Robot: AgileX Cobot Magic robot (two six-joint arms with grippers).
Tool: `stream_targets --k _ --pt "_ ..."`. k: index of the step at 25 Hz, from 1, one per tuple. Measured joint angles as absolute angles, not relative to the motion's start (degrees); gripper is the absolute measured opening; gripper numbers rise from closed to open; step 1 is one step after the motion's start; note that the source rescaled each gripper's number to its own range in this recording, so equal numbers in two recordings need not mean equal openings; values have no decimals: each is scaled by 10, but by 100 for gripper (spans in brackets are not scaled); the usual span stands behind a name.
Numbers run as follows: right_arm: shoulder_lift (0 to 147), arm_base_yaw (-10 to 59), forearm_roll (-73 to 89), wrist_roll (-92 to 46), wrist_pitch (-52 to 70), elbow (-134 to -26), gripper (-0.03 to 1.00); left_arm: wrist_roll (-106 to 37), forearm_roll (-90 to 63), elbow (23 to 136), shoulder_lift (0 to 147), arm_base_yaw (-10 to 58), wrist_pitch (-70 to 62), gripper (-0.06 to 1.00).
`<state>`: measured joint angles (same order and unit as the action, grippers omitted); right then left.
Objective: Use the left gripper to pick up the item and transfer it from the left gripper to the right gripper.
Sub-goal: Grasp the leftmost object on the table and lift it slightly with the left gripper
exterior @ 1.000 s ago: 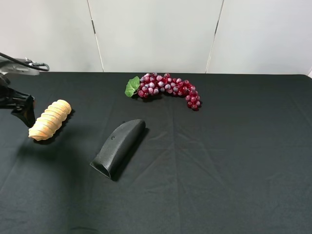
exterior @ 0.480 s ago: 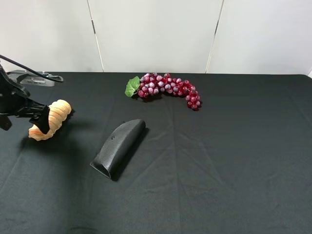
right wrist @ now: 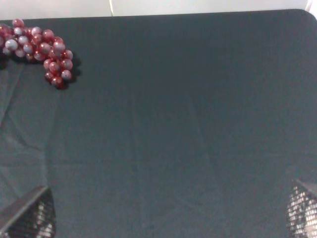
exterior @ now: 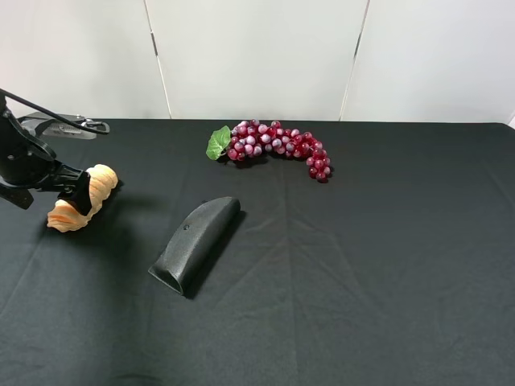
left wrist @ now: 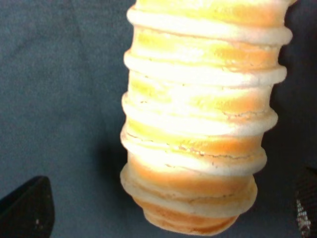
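The roll should next be held by its tapered end point(exterior: 61, 218) with my left gripper. This will leave the roll's wide ridged body point(exterior: 102, 182) free for my right gripper.
The item, a tan ridged bread-like roll point(exterior: 101, 180), lies on the black cloth at the far left. My left gripper point(exterior: 51, 197) is low over it, jaws open, with one black finger point(exterior: 81, 193) across the roll's middle. In the left wrist view the roll point(left wrist: 198, 124) fills the picture between the two fingertips point(left wrist: 25, 208), and the left gripper point(left wrist: 166, 210) is not closed on it. The right gripper point(right wrist: 168, 213) is open and empty over bare cloth; it is out of the exterior high view.
A black curved handle-shaped piece point(exterior: 195, 241) lies mid-table, right of the roll. A red grape bunch point(exterior: 278, 147) with a green leaf lies at the back centre; it also shows in the right wrist view point(right wrist: 44, 49). White wall panels stand behind the table.
The left gripper has moved right from beside the roll's left end and now straddles the roll. The roll, handle piece and grapes have not moved.
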<state>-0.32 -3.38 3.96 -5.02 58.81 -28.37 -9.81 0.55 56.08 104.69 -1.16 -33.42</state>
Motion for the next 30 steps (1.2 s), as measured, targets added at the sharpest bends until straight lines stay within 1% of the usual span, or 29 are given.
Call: stream_targets --k 14,17,25,27,30 --pt "-3 -34 40 -50 589 -284 100 -120 5 560 1082 -12 -312 95" --pt "-3 -34 40 -50 589 -284 100 -125 5 560 1082 -12 -304 93" --pt "-3 -34 40 -50 589 -284 100 -139 5 560 1082 -12 -302 73" --pt "-3 -34 40 -50 589 -284 100 -139 5 560 1082 -12 -302 65" --pt "-3 -34 40 -50 588 -284 100 -139 4 560 1082 -12 -304 42"
